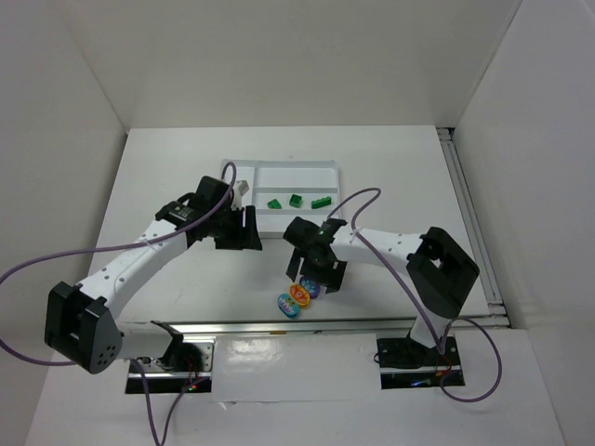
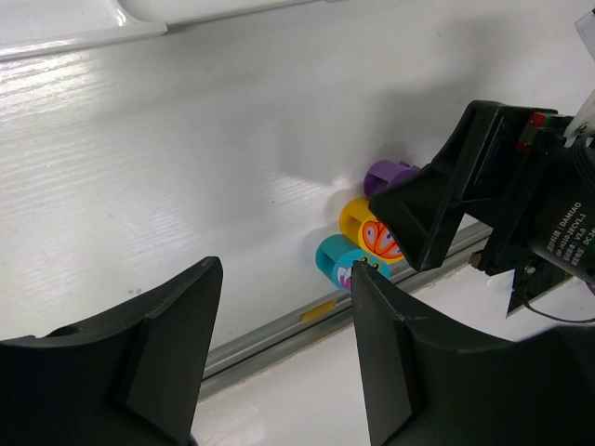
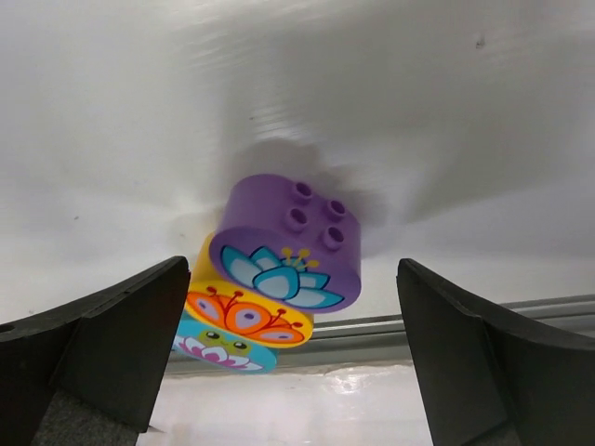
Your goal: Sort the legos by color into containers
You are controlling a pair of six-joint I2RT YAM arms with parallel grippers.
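The lego sits below my right gripper's fingers, its shadow showing, so lowering comes first and it is too early to close on the purple lego.
Three green legos lie in the front compartment of the white tray. The purple lego, the orange lego and the teal lego sit pressed together in a row on the table near its front edge. They also show in the top view, purple, orange and teal. My right gripper is open and hangs just above the purple one, a finger on each side. My left gripper is open and empty, near the tray's front left.
A metal rail runs along the table's front edge just past the three legos. White walls enclose the table on the left, back and right. The right arm's gripper shows in the left wrist view, over the legos.
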